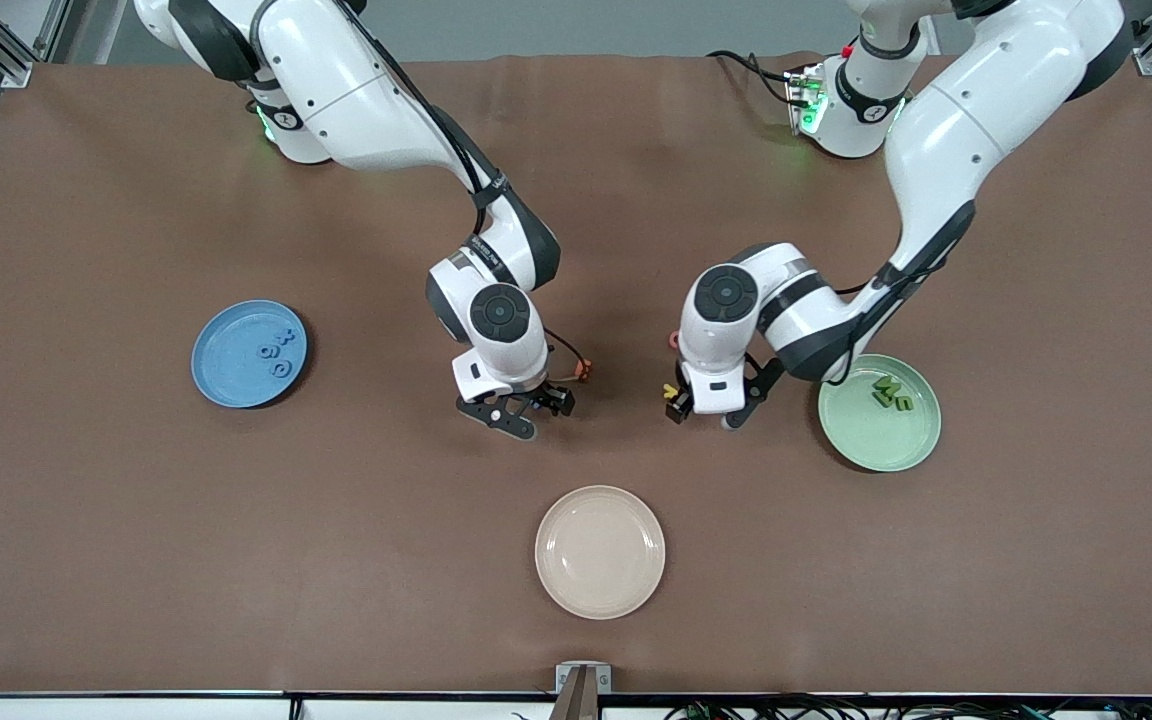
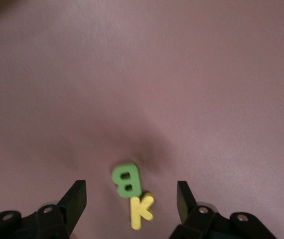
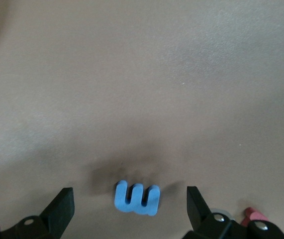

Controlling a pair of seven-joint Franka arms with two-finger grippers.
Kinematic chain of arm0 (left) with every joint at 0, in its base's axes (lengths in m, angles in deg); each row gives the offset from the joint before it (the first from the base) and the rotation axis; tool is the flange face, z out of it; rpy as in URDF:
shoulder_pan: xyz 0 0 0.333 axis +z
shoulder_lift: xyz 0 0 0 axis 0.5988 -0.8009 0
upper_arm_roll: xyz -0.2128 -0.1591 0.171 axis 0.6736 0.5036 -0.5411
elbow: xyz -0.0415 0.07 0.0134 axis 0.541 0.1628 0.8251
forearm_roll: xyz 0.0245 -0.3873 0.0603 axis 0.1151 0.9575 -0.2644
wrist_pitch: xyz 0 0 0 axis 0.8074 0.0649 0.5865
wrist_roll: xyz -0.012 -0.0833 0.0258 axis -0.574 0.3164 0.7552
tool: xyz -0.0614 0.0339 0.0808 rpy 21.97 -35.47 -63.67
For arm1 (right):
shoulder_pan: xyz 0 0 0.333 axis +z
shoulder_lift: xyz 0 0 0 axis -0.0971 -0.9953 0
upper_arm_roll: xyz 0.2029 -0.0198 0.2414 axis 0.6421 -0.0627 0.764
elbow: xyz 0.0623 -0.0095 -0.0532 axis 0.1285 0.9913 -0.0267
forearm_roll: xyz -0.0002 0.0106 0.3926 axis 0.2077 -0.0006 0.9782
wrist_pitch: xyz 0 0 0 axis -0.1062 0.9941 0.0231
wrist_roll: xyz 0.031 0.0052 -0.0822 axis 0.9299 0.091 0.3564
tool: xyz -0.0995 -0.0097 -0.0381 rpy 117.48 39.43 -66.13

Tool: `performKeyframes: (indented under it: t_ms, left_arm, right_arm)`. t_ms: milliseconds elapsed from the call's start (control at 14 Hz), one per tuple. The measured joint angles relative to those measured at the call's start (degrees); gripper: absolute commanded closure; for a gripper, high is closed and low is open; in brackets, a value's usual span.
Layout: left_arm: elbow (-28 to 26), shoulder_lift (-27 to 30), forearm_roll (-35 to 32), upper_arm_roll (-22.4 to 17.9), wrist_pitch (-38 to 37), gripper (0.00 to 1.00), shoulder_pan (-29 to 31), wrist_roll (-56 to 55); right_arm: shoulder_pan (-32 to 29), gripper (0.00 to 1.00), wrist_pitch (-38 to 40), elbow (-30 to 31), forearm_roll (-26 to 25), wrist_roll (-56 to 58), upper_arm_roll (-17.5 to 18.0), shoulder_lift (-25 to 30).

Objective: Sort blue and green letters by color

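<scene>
I can close my right gripper, because the fingers are on both sides of it and level with it at the tabletop. Closing now would hold the blue letter.
My left gripper (image 2: 131, 200) is open and low over the table, its jaws astride a green letter B (image 2: 127, 179) that touches a yellow letter K (image 2: 142, 211). In the front view it (image 1: 706, 412) hangs beside the green plate (image 1: 876, 440), which holds green letters (image 1: 889, 392). My right gripper (image 3: 129, 205) is open, its jaws astride a blue letter (image 3: 137, 197) lying on the table. In the front view it (image 1: 521, 410) is near the table's middle. The blue plate (image 1: 226, 375) toward the right arm's end holds three blue letters (image 1: 274, 351).
An empty beige plate (image 1: 600, 551) lies nearer the front camera, between the grippers. An orange letter (image 1: 584, 371) and a pink letter (image 1: 673, 340) lie between the two wrists. A red letter (image 3: 253, 215) shows by my right gripper's finger.
</scene>
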Motion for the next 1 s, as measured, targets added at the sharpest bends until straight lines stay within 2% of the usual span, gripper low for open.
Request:
performKeyframes:
  t_ms: [357,571,714,857,1000]
  left_arm:
    - [0.84,-1.27,0.00,-1.58,-0.04,0.34,-1.14,-3.14]
    - [0.84,-2.17,0.00,-2.09,-0.04,0.35,-1.08,-3.92]
    - [0.84,-2.53,0.00,-2.09,-0.04,0.42,-1.09,-4.36]
    - [0.84,-2.61,0.00,-2.09,-0.04,0.55,-1.09,-4.84]
    - [1.02,-2.64,0.00,-2.05,0.05,0.82,-1.10,-4.92]
  right_arm:
    - [0.04,0.12,0.39,-0.03,-0.65,-1.91,-0.02,-0.36]
    - [0.04,0.26,0.39,-0.03,-0.68,-2.39,-0.02,-0.67]
    - [0.04,0.35,0.40,-0.03,-0.68,-2.47,-0.02,-0.68]
    - [0.04,0.49,0.44,-0.03,-0.68,-2.51,-0.02,-0.71]
    - [0.05,0.68,0.38,-0.18,-0.68,-2.53,-0.02,-0.71]
